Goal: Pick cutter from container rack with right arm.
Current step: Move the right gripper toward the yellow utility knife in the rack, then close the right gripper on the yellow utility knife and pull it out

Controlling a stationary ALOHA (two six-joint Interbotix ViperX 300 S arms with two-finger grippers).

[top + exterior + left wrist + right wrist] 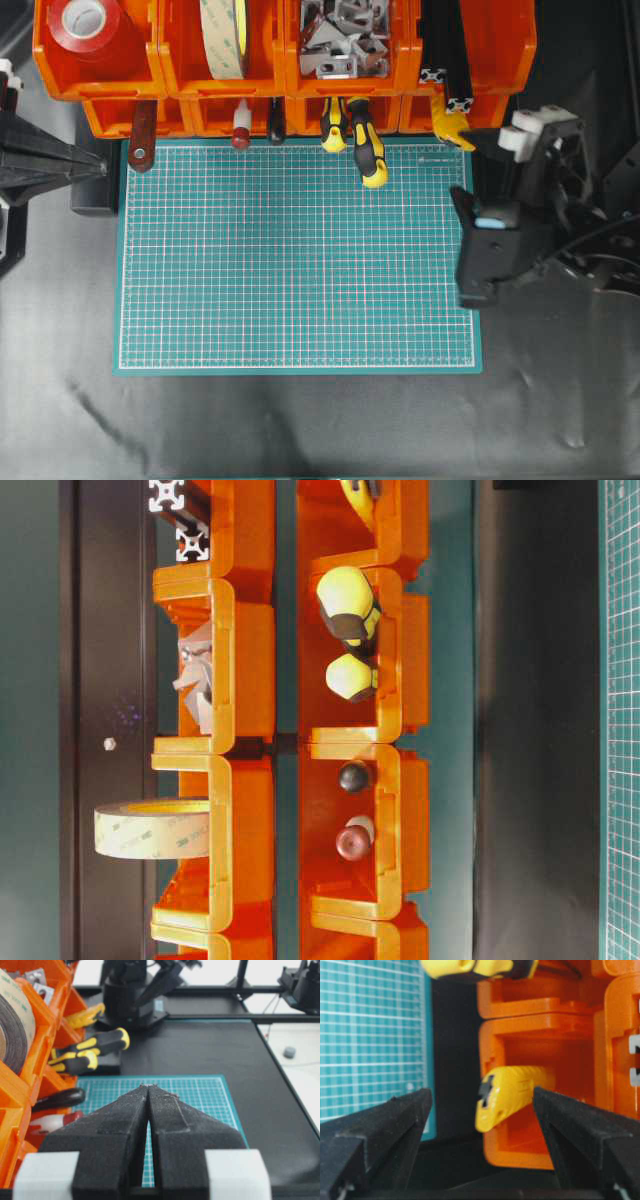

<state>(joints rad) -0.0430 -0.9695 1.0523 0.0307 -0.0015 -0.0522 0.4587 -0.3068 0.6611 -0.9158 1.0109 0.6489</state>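
The robot's right gripper next needs to grab the cutter's yellow end that sticks out to pick up the cutter, since the bin's sides close around the rest of the cutter (pixel 450 122).
The orange container rack (pixel 180 75) runs along the far side of the table. The yellow cutter (pixel 450 122) pokes out of its lower right bin; the right wrist view shows the cutter (pixel 505 1095) lying tilted at the bin's mouth. My right gripper (pixel 463 163) is open just in front of it, one finger on the mat side and one (pixel 570 1125) on the rack side. Nothing is between its jaws and it does not touch the cutter. My left gripper (pixel 98 166) rests at the mat's left edge, shut and empty, its tips (pixel 149 1086) pressed together.
A green cutting mat (pixel 300 260) fills the middle. Two yellow-and-black screwdrivers (pixel 365 140) jut from the bin left of the cutter, with a black handle (pixel 276 120), a red-and-white one (pixel 241 128) and a brown one (pixel 142 135) further left. The upper bins hold tape rolls (pixel 225 35), metal brackets (pixel 345 35) and aluminium bars (pixel 445 60).
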